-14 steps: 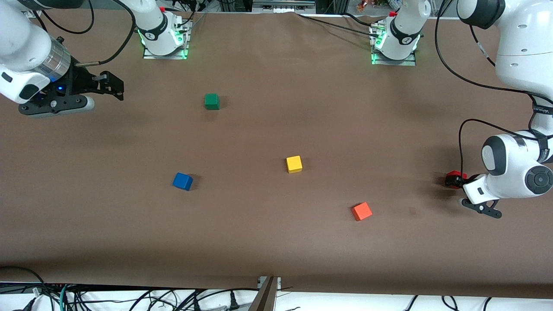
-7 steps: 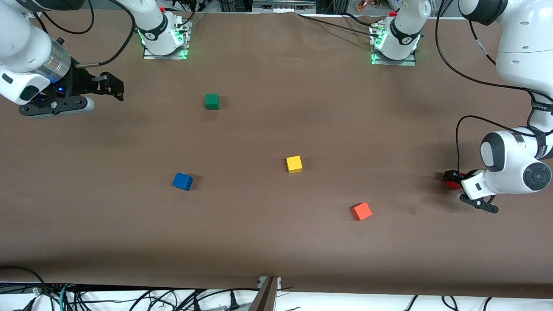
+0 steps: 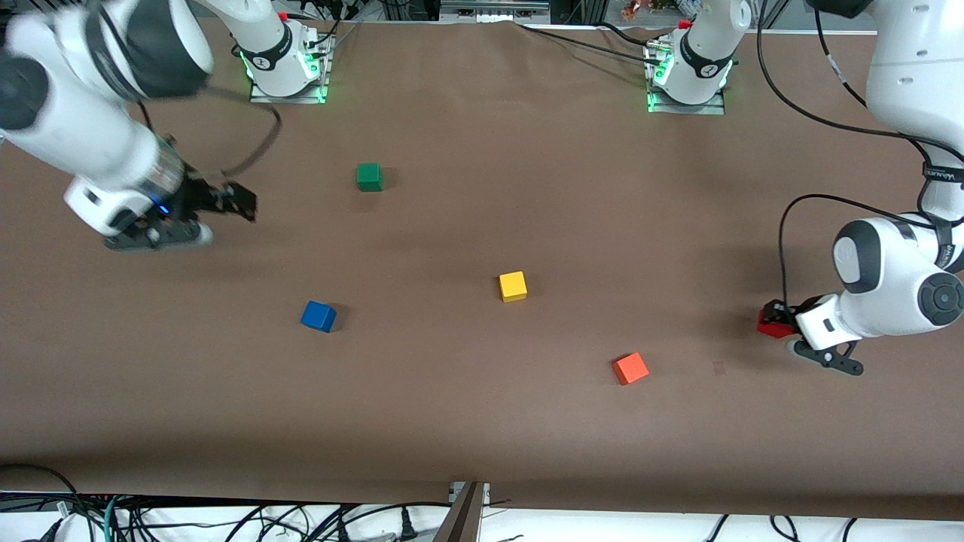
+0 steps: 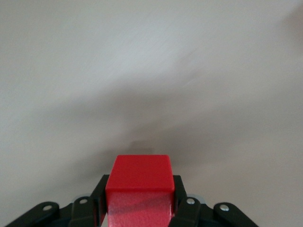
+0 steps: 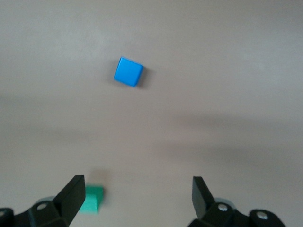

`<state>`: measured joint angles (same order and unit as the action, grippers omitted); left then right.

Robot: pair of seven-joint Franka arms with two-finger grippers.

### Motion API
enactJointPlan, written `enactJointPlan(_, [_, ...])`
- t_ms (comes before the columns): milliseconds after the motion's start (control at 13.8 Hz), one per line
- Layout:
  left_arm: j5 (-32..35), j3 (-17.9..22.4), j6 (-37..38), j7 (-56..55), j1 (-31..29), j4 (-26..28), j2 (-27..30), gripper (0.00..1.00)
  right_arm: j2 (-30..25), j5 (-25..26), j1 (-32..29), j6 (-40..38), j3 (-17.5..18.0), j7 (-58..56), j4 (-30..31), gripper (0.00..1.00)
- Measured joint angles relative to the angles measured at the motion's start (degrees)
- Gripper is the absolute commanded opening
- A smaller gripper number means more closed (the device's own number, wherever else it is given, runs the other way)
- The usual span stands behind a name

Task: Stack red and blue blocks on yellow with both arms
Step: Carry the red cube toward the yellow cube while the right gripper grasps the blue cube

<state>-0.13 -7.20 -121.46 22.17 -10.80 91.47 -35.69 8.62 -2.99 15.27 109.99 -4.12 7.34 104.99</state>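
Observation:
Next, my right gripper grips the blue block by two opposite sides to stack the blue block (image 3: 318,316) on yellow (image 3: 512,286).
My left gripper (image 3: 777,321) is shut on the red block (image 3: 771,322) at the left arm's end of the table, lifted above the cloth; the block fills the jaws in the left wrist view (image 4: 138,189). The yellow block (image 3: 513,286) sits mid-table. The blue block (image 3: 318,316) lies toward the right arm's end and shows in the right wrist view (image 5: 128,72). My right gripper (image 3: 241,203) is open and empty, up over bare cloth to the left of both the green cube and the blue block.
A green cube (image 3: 369,177) sits near the right arm's base and shows in the right wrist view (image 5: 91,199). An orange-red cube (image 3: 630,368) lies nearer the front camera than the yellow block. Brown cloth (image 3: 482,421) covers the table.
My right arm has swung in from the table's end toward the middle and lower. My left gripper has closed on the red block and shifted slightly toward the middle.

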Motion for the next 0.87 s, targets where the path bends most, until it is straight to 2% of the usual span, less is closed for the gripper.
enactJointPlan(144, [0.0,-4.8,2.9,-10.1,2.0,-2.1,1.5,0.00,7.6,-2.5,0.0,9.6,0.1,2.5,0.9,1.00])
enactJointPlan(361, [0.0,-7.0,3.9,-29.3,11.7,-4.2,1.8,0.00,17.6,-5.8,-0.2,19.9,0.1,5.1,-0.2,1.00])
enactJointPlan(650, [0.0,-7.1,3.7,-53.3,26.8,-5.3,0.0,0.00,25.3,-6.4,0.4,21.2,0.4,10.9,-9.2,1.00])
enactJointPlan(867, [0.0,-6.8,3.1,-63.5,33.7,-9.4,-4.5,0.00,29.1,-6.6,0.9,21.4,0.5,12.7,-12.0,1.00])
